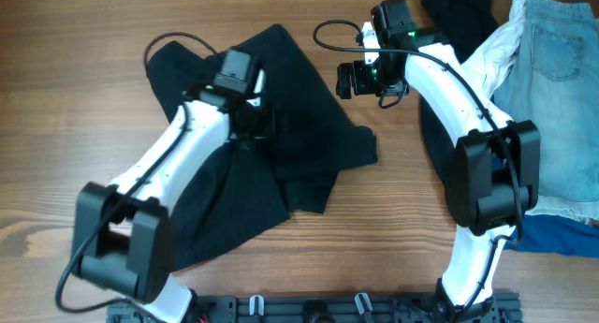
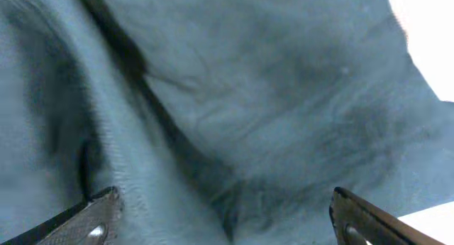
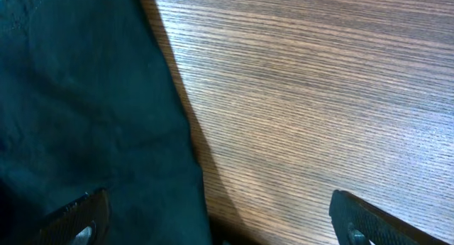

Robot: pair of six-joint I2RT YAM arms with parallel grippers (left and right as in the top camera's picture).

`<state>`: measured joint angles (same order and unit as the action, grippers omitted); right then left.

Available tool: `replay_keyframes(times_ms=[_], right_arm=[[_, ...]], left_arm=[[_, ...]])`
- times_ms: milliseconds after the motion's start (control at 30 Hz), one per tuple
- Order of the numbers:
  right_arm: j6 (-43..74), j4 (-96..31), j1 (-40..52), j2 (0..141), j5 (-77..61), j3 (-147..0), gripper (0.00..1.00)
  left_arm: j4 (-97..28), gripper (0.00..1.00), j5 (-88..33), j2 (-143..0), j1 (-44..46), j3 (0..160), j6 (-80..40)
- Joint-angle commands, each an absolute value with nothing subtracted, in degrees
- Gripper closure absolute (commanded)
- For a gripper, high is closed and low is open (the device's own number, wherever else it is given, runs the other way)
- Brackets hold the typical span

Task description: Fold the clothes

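Observation:
My left gripper should next pick up the plain black garment by the raised wrinkle at its middle, so that it can draw the crumpled garment open for folding.
The plain black garment lies crumpled and partly spread across the middle-left of the wooden table. My left gripper hovers over its middle, open and empty. In the left wrist view, wrinkled dark cloth fills the frame between the spread fingers. My right gripper is open and empty at the garment's upper right edge. The right wrist view shows the cloth's edge under the left finger and bare wood under the right finger. No white label shows.
A pile of other clothes sits at the right: a black piece at the back, a white garment, light denim and bright blue cloth at the front. Bare wood table lies at the left.

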<state>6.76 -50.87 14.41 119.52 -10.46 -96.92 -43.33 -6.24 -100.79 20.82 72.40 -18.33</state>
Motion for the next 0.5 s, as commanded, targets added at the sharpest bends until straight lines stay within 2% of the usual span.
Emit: replay_keyframes(times_ms=[0,300,467], right_arm=[[6.4,-50.6,14.2,120.1,-11.2,-96.7,0.00],[6.2,-50.5,14.2,120.1,-10.1,-96.7,0.00],[6.2,-50.2,14.2,120.1,-10.1,-96.7,0.00]], left_arm=[[-43.4,0.11,-3.4,-106.1,23.5,73.3,-22.0],[-48.2,0.13,2.0,-108.6,24.2,73.8,-24.5],[-49.0,0.23,2.0,-108.7,24.2,73.8,-24.5]])
